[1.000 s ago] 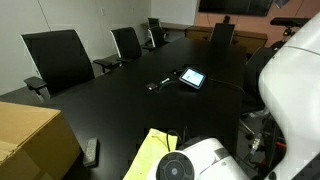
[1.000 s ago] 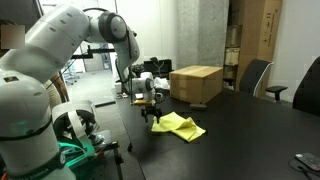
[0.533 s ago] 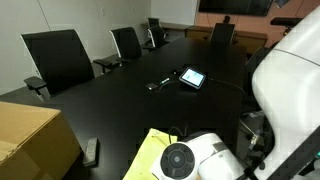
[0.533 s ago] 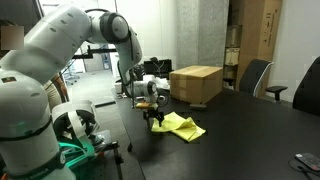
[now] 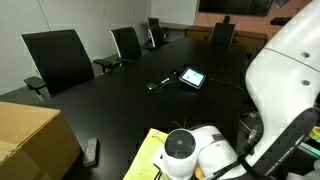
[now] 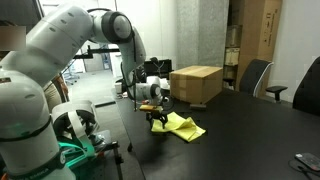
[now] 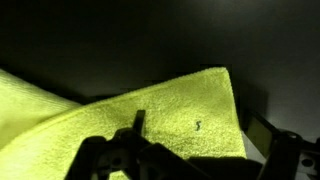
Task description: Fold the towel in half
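Note:
My gripper pinches the towel's near-edge corner next, fingers on both sides of the towel's edge. It then draws that side across to fold the towel in half.
The towel is a pale yellow cloth lying rumpled on the black table. It shows in both exterior views (image 5: 147, 154) (image 6: 181, 125) and fills the lower left of the wrist view (image 7: 150, 115). My gripper (image 6: 157, 121) hangs just above the towel's near edge. In the wrist view my gripper (image 7: 195, 162) has its fingers spread wide, one over the cloth and one past the towel's right edge above bare table. It is open and holds nothing. The arm's white wrist (image 5: 185, 150) hides part of the towel.
A tan cardboard box (image 6: 196, 83) (image 5: 30, 140) stands on the table behind the towel. A small tablet (image 5: 192, 77) and a small dark object (image 5: 158, 84) lie mid-table. A dark eraser (image 5: 91, 151) lies near the box. Black chairs (image 5: 58, 58) line the table.
The wrist has shifted a little toward the towel and now sits lower over its near edge. The towel has not moved.

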### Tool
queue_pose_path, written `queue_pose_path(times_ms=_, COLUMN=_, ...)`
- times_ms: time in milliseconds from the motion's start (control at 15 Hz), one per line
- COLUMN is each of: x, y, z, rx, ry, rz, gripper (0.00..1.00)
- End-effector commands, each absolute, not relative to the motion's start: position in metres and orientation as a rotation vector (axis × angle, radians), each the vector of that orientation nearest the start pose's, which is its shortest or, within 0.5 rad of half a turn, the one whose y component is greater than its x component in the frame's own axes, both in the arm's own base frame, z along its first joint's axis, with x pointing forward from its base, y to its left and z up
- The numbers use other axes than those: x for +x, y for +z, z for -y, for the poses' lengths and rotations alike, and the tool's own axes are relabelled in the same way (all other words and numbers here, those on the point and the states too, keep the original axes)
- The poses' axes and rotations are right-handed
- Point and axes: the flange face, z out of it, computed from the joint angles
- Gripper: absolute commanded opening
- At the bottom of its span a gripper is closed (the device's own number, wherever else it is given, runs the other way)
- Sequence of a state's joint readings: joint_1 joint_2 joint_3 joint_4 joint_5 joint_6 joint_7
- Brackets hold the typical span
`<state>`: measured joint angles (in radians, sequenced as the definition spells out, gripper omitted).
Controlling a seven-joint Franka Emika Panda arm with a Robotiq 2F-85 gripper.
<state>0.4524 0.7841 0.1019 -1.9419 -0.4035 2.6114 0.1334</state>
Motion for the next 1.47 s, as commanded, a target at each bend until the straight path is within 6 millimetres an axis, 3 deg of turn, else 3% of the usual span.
queue_pose_path(times_ms=0, x=0.494, y=0.061, z=-0.311, rx=-2.985, ry=0.087, rz=1.231, gripper=1.00)
queue_pose_path(times_ms=267, x=0.494, y=0.058, z=-0.311, rx=-2.944, ry=0.124, rz=1.249, gripper=1.00)
queue_pose_path(times_ms=400, x=0.493, y=0.056, z=-0.311, rx=-2.920, ry=0.142, rz=1.262, gripper=0.74)
queue_pose_path(times_ms=1000, x=0.492, y=0.076, z=-0.316, rx=-2.878, ry=0.183, rz=1.345, gripper=0.09)
queue_pose_path(times_ms=1133, x=0.494, y=0.088, z=-0.318, rx=-2.894, ry=0.190, rz=1.373, gripper=0.05)
queue_pose_path(times_ms=1400, x=0.502, y=0.109, z=-0.323, rx=-2.913, ry=0.241, rz=1.428, gripper=0.07)
